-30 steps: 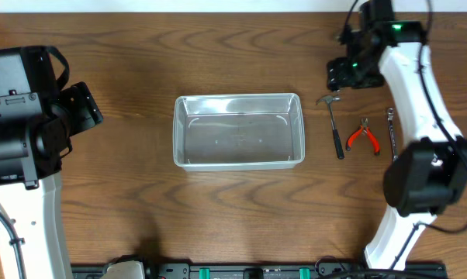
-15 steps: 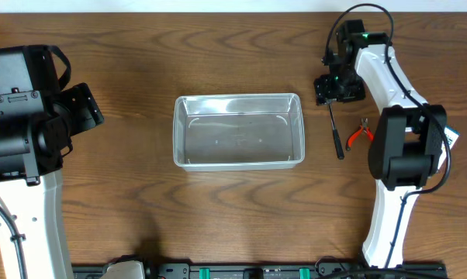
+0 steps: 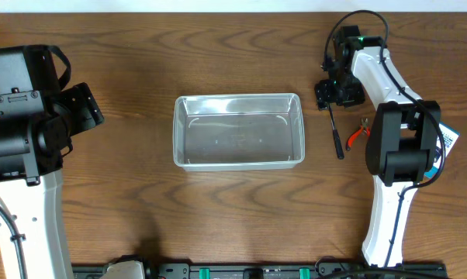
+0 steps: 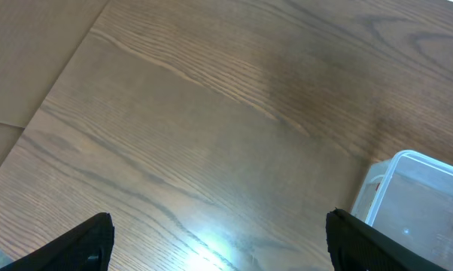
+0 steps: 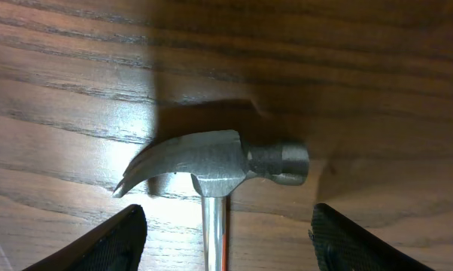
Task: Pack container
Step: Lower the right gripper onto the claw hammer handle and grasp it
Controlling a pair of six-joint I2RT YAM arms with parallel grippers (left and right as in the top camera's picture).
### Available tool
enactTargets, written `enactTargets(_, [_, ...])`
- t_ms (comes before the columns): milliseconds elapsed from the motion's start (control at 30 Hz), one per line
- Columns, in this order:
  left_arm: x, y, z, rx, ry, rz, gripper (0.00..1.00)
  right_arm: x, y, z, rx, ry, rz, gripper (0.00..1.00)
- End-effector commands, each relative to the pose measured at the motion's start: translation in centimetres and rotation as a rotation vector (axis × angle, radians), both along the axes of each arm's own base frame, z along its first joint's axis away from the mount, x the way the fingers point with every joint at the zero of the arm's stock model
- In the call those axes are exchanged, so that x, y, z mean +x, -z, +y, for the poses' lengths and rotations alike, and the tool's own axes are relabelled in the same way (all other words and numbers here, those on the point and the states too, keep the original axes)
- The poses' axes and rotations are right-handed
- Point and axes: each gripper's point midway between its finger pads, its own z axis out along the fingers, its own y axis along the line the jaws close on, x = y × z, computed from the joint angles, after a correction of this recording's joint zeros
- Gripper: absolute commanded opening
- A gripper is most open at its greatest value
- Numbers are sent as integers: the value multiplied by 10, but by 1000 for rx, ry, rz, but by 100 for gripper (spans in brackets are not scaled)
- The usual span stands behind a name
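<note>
My right gripper needs to grab the hammer (image 3: pixel 336 132) next by its neck below the steel head, with my fingers across the hammer's handle. Then it can lay the hammer flat in the container.
The clear plastic container (image 3: pixel 239 131) sits empty at the table's middle; its corner shows in the left wrist view (image 4: pixel 418 203). A hammer (image 3: pixel 336 132) with a steel head and black handle lies right of it. My right gripper (image 3: pixel 332 94) is open just over the hammer's head. In the right wrist view the hammer's head (image 5: pixel 219 163) and neck lie between the spread fingers (image 5: pixel 225 241), not gripped. Red-handled pliers (image 3: pixel 359 133) lie right of the hammer, partly hidden by the right arm. My left gripper (image 4: pixel 219 241) is open and empty at the far left.
The right arm (image 3: pixel 396 139) stretches along the table's right side and covers things under it. A blue-and-white item (image 3: pixel 447 140) shows at the arm's right edge. The left arm (image 3: pixel 24 124) stands at the left edge over bare wood.
My right gripper has moved left and down from above the hammer to sit over its head. The arm has swung in and now covers the tool at the far right. The left arm is unmoved.
</note>
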Motion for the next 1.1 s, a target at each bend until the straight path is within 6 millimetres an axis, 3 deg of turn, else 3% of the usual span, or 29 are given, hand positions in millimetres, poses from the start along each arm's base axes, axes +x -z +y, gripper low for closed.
enactTargets(0, [-1,3,2,14,-2,18,83,-4,10,-2,-15,-14,20,73])
enactTargets(267, [-1,4,1,6,4,16,83,-17,24,-3,-18,-13,56,71])
enactTargets(500, [-1,4,1,6,4,16,83,-23,29,-4,-19,-5,75,38])
enactTargets(1067, [0,4,1,6,4,16,91,-22,29,4,15,26,69,12])
